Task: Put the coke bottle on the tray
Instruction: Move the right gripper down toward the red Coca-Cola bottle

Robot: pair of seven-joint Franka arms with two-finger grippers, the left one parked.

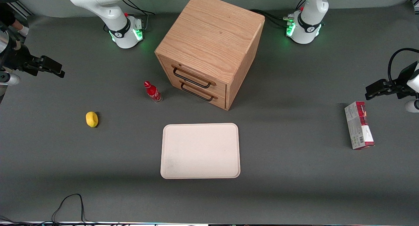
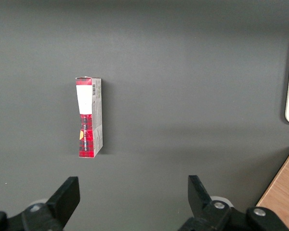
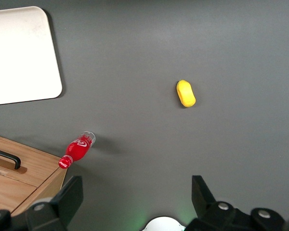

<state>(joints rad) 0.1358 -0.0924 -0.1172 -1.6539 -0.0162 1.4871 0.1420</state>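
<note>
My right gripper takes hold of the coke bottle by its red cap [image 1: 147,84] next, to place it on the tray [image 1: 200,150].
The coke bottle [image 1: 153,91] is small and red with a red cap. It stands upright on the grey table in front of the wooden drawer cabinet [image 1: 209,49], farther from the front camera than the tray. It also shows in the right wrist view [image 3: 77,149]. The cream tray [image 1: 200,150] lies flat in the middle of the table, near the front edge, with nothing on it; a corner shows in the right wrist view [image 3: 19,55]. My right gripper [image 1: 54,68] is open and empty. It hangs high at the working arm's end of the table, well away from the bottle [image 3: 134,192].
A yellow lemon [image 1: 92,119] lies between my gripper and the tray [image 3: 186,93]. A red-and-white carton box [image 1: 359,129] lies toward the parked arm's end [image 2: 89,117]. A black cable [image 1: 70,203] loops at the front edge.
</note>
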